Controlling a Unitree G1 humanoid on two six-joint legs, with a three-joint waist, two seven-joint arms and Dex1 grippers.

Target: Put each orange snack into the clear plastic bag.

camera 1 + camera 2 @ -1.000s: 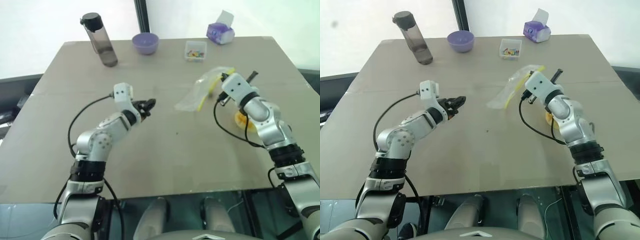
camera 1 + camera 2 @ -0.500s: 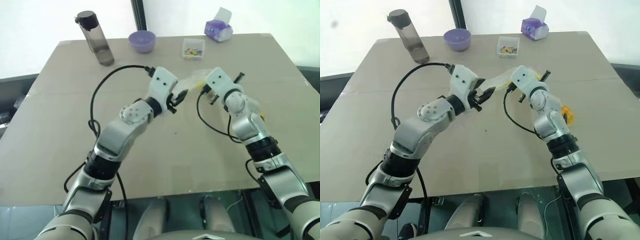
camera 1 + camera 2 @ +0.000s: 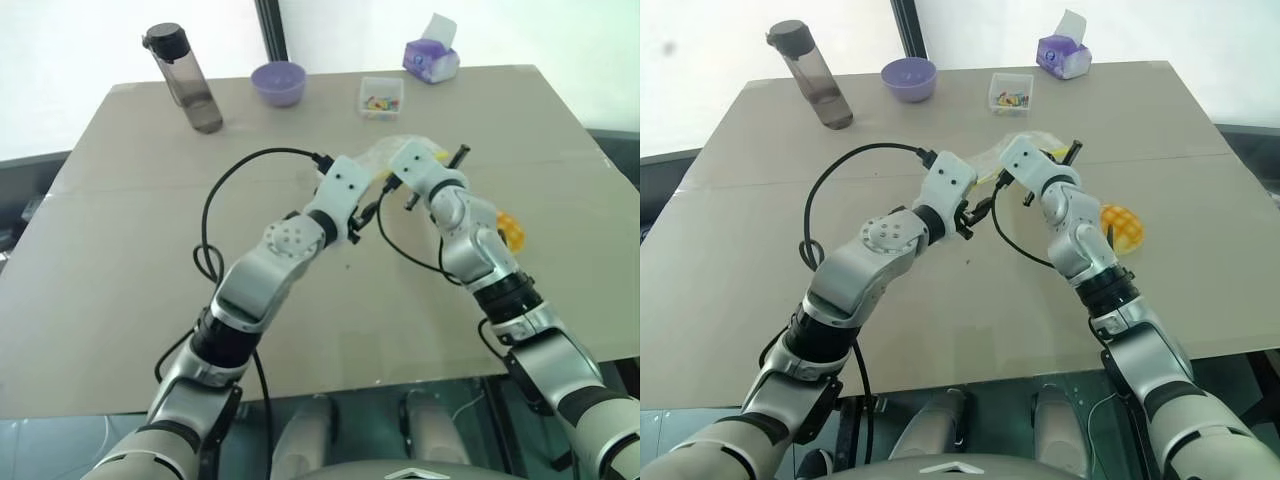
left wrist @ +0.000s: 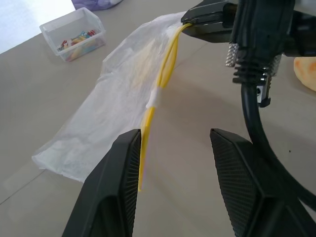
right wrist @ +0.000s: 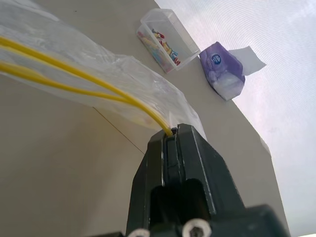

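Note:
The bag's clear plastic [image 4: 101, 123] trails slack to the table. So next, my left gripper pinches the yellow strip by its hanging part below the white sleeve [image 4: 146, 132].
My right gripper [image 5: 170, 133] is shut on the yellow seal strip of the clear plastic bag [image 4: 111, 106], holding that edge up off the table while the rest of the bag [image 5: 98, 66] trails down to the surface. Close beside it, my left gripper [image 4: 177, 136] is open, one finger [image 4: 123, 173] right next to the hanging yellow strip and nothing between its pads. One orange snack [image 3: 1121, 225], a round bun with a grid top, lies on the table to the right of my right forearm, apart from the bag.
At the far side of the table [image 3: 120, 260] stand a dark bottle [image 3: 186, 80], a purple bowl [image 3: 278, 82], a small clear box of colourful bits [image 3: 382, 97] and a purple tissue pack [image 3: 430, 58].
My left arm has swung right and rolled its wrist, bringing its open gripper up to the bag. My right gripper has shifted slightly left, still holding the bag.

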